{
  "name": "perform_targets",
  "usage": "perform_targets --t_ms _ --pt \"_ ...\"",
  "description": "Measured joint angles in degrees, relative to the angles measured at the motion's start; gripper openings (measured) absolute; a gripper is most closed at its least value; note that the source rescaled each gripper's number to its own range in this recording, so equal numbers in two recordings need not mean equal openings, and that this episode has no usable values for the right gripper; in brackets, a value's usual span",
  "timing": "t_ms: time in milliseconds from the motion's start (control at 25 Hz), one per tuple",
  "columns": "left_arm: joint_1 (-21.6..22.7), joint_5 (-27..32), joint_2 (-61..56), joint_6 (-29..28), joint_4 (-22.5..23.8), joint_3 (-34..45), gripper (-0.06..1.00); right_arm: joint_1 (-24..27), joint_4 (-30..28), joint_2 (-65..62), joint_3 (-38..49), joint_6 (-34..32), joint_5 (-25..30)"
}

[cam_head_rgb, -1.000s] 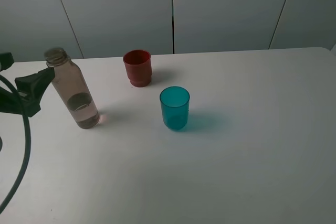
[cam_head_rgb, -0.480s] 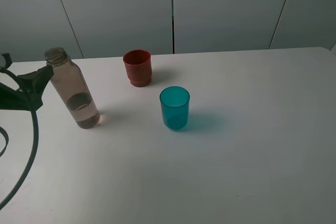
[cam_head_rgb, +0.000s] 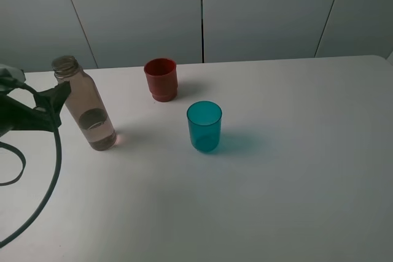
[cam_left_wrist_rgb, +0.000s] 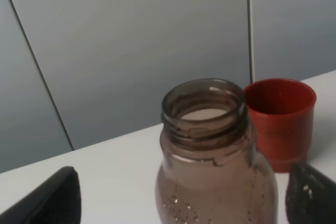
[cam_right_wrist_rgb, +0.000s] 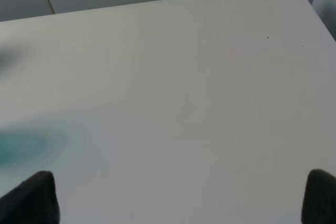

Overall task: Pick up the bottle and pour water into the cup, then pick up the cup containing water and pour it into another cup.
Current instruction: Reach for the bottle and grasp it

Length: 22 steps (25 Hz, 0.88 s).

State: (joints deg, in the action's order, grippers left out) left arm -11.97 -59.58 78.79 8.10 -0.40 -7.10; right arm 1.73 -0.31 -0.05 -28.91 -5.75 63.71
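My left gripper will next grab the bottle by its body below the neck (cam_head_rgb: 89, 105) to pour its water into the cup (cam_head_rgb: 204, 128).
The bottle (cam_head_rgb: 88, 110) stands upright at the left of the white table (cam_head_rgb: 295, 182), capless, with a little water in the bottom. My left gripper (cam_head_rgb: 56, 107) is open, just left of the bottle at shoulder height. In the left wrist view its fingertips (cam_left_wrist_rgb: 52, 203) flank the bottle (cam_left_wrist_rgb: 210, 145) without touching it. The teal-blue cup (cam_head_rgb: 204, 126) stands upright in the middle. The red-brown cup (cam_head_rgb: 161, 79) stands behind it, also behind the bottle in the left wrist view (cam_left_wrist_rgb: 281, 121). My right gripper (cam_right_wrist_rgb: 176, 198) is open and empty over bare table, outside the exterior view.
A black cable (cam_head_rgb: 50, 182) loops from the left arm over the table's left front. Grey wall panels (cam_head_rgb: 202, 10) stand behind the table's back edge. A blurred teal patch (cam_right_wrist_rgb: 16, 142) shows in the right wrist view.
My left gripper has moved right, closing in on the bottle's side. The bottle and both cups have not moved.
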Motion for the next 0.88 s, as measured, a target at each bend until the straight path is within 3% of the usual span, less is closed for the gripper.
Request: perform_targets --t_ms 360,880 --pt "0.0 -8.57 10.2 -0.21 1.51 -0.1 1.0 0.0 0.0 0.0 0.0 0.0 0.0" --pt "0.0 -9.61 23.14 -1.6 2.67 -7.07 1.0 0.0 0.0 0.0 0.0 0.0 0.0"
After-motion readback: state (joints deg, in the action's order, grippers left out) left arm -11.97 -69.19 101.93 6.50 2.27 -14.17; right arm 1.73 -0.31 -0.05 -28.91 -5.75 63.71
